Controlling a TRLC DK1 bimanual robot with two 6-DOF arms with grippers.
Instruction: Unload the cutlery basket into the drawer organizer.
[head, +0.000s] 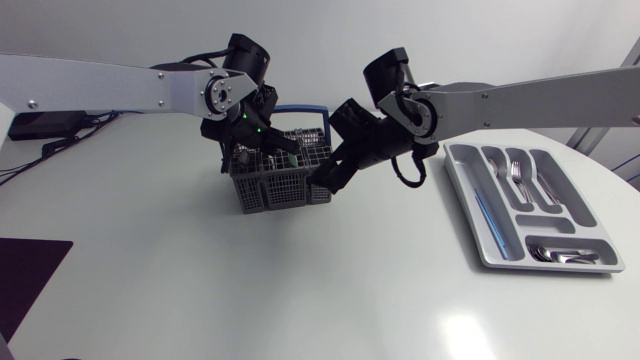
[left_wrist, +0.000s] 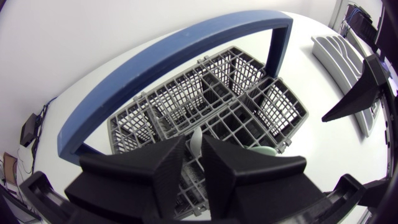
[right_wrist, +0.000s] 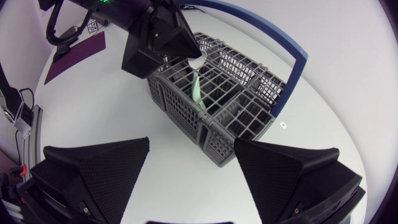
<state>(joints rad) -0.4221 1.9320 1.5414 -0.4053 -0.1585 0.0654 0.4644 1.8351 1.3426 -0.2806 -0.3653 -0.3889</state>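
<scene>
I should next grip the spoon's handle with my right gripper to unload into the drawer organizer.
The grey cutlery basket (head: 280, 188) (left_wrist: 180, 93) (right_wrist: 239, 118) with a blue hoop handle (head: 300, 110) (left_wrist: 186, 43) stands mid-table. My left gripper (head: 262, 150) (left_wrist: 194, 144) (right_wrist: 186, 53) hangs over its left end, shut on a silver spoon, next to a pale green utensil (right_wrist: 196, 84) that stands upright in a compartment. My right gripper (head: 322, 178) (right_wrist: 191, 144) is open beside the basket's right end, holding nothing. The grey drawer organizer (head: 468, 200) (left_wrist: 339, 53) lies at the right, with forks (head: 518, 175) and spoons (head: 560, 253) in it.
A dark purple mat (head: 25, 280) (right_wrist: 74, 56) lies at the table's front left corner. A small white tag (right_wrist: 283, 124) lies on the table by the basket. My two arms cross the back of the table from both sides.
</scene>
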